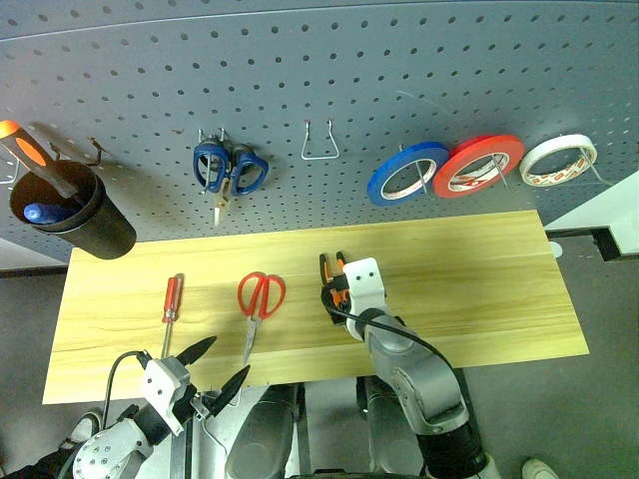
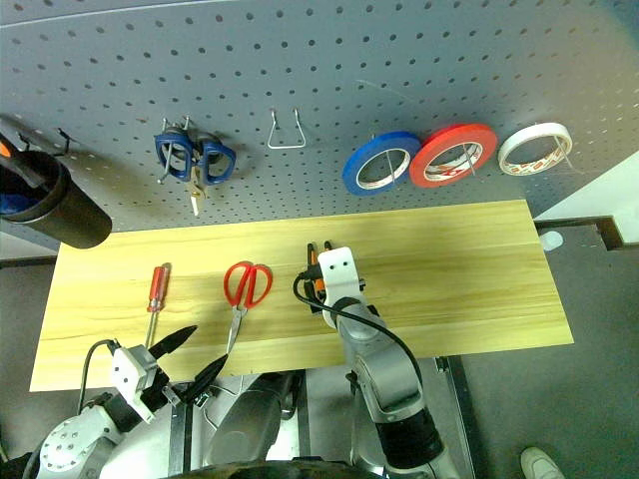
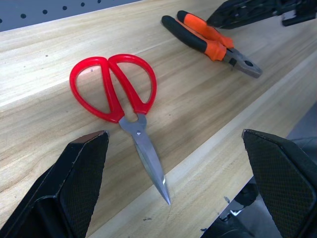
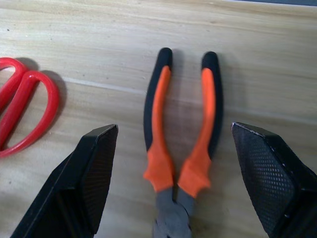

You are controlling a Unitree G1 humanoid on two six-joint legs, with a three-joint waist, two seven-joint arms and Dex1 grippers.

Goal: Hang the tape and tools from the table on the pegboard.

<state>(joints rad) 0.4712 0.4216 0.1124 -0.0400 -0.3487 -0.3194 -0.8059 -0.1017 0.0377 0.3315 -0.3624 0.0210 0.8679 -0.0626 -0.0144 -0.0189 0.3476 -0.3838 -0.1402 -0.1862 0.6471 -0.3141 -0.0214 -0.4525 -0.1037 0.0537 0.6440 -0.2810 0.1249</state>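
Observation:
My right gripper should next grab the pliers by the handle bases next to the joint, because the pliers are long with a solid metal head at one end.
The pliers, with orange-and-black handles, lie on the light wood table near its middle. My right gripper hovers over them, open, one finger on each side of the handles. The red-handled scissors lie to their left, blades toward the front edge. My left gripper is open at that edge, just short of the blade tip. A small red screwdriver lies further left. The whitish tape hangs at the right of the dark grey pegboard.
On the pegboard hang blue-handled scissors, a blue roll and a red roll. A bare wire hook sits between them. A black cup at the left holds a bigger screwdriver.

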